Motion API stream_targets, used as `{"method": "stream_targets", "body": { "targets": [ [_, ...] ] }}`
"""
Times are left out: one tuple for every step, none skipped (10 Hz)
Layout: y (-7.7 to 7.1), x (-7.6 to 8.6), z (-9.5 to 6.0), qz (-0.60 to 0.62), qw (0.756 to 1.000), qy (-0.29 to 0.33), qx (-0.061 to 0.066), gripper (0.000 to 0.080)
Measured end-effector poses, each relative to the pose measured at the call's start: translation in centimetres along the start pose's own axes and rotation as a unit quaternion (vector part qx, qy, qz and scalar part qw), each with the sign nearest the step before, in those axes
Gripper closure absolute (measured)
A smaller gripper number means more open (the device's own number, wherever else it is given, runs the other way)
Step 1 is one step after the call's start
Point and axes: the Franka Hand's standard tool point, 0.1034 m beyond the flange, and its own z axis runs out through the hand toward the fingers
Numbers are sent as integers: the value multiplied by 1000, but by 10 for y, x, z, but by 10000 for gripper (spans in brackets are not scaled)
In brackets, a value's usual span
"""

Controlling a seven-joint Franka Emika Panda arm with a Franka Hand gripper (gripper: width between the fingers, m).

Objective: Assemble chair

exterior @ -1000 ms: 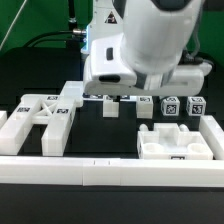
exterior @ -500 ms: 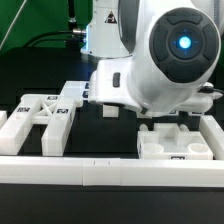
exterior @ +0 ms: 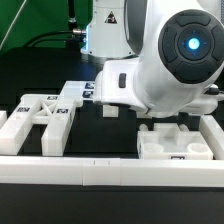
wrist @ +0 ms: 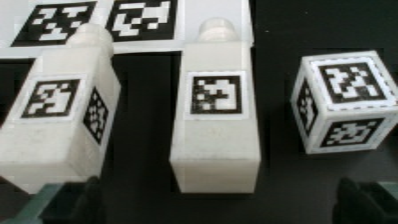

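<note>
My gripper is to take the middle chair piece next by its plain square end (wrist: pixel 215 172), so that its knobbed end stays free for the seat block.
In the wrist view, two long white chair pieces with tags lie side by side on the black table, one in the middle (wrist: pixel 222 115) and one beside it (wrist: pixel 63 115). A small tagged cube (wrist: pixel 343 103) stands on the other side. My gripper (wrist: pixel 217 207) is open; its dark fingertips (wrist: pixel 64 204) stand either side of the middle piece's near end without touching it. In the exterior view, the X-braced side frame (exterior: pixel 45 112) lies at the left and the chunky seat block (exterior: pixel 178 142) at the front right. The arm's white body (exterior: pixel 170 65) hides the gripper there.
The marker board (wrist: pixel 103 22) lies just beyond the long pieces. A low white border rail (exterior: pixel 110 173) runs along the table's front. A small white piece (exterior: pixel 110 110) shows under the arm in the exterior view.
The arm has swung toward the camera and lowered, and its body now hides the cubes at the back right. The jaws have stayed open.
</note>
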Motion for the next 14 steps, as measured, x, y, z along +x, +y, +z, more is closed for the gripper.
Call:
{"method": "stream_targets", "body": {
  "targets": [
    [-1,0,4,-4,1000,16,5,150],
    [-3,-1,8,-8,999,32,20,150],
    [-5,-3,10,-3,999,37,21,150],
    [-5,-3,11,-4,999,37,21,150],
    [-4,-3,12,-3,999,36,21,150],
    [-3,-2,12,-10,999,40,23,150],
    [1,-3,15,-16,998,47,28,150],
    [3,-6,22,-14,999,43,29,150],
    [3,-8,26,-14,999,41,28,150],
    [3,-9,29,-14,999,42,28,150],
    [2,-11,35,-13,999,44,27,150],
    [0,-11,38,-14,999,43,25,150],
    [-1,-11,39,-15,999,43,24,150],
    [-1,-11,39,-16,999,43,23,273]
  ]
}}
